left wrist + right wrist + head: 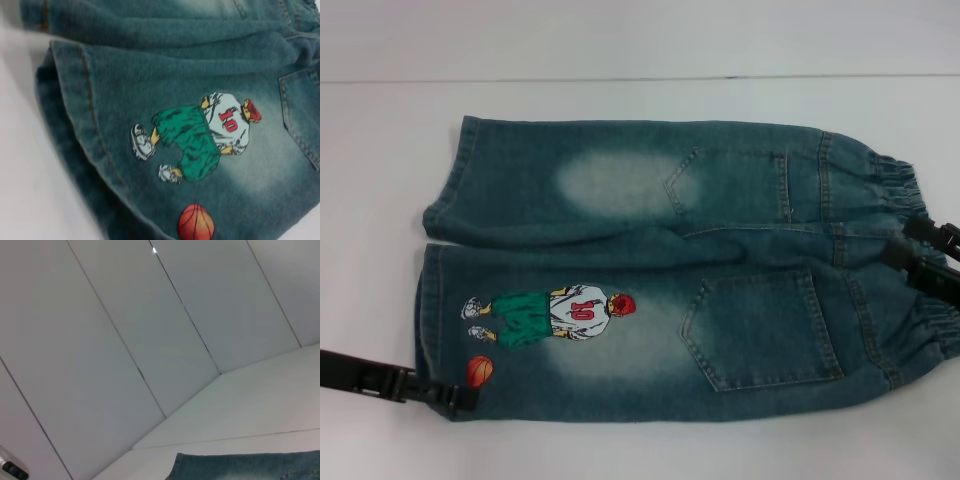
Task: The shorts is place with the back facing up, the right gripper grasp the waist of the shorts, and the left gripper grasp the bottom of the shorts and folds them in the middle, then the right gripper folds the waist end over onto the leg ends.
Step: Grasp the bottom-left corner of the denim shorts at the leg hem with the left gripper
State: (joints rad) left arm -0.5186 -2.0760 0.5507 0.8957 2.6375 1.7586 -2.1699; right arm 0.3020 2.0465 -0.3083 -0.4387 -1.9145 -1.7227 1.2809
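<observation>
My left gripper's open fingers already reach across the hem corner [446,408] just below the orange ball [480,371], so they need only a small adjustment before they close on the denim.
Blue denim shorts [650,280] lie flat on the white table, back pockets up, with the elastic waist [905,185] to the right and the leg ends [435,290] to the left. A printed basketball player [555,315] and an orange ball [480,371] mark the near leg. My left gripper [455,396] reaches in from the lower left and hovers open just above the near leg's hem corner beside the ball. My right gripper [918,250] rests over the waistband at the right edge. In the left wrist view the print [200,135] and the hem [75,125] fill the picture.
The white table [640,450] surrounds the shorts, and a pale panelled wall [150,340] rises behind its far edge. In the right wrist view only a strip of denim [250,467] shows.
</observation>
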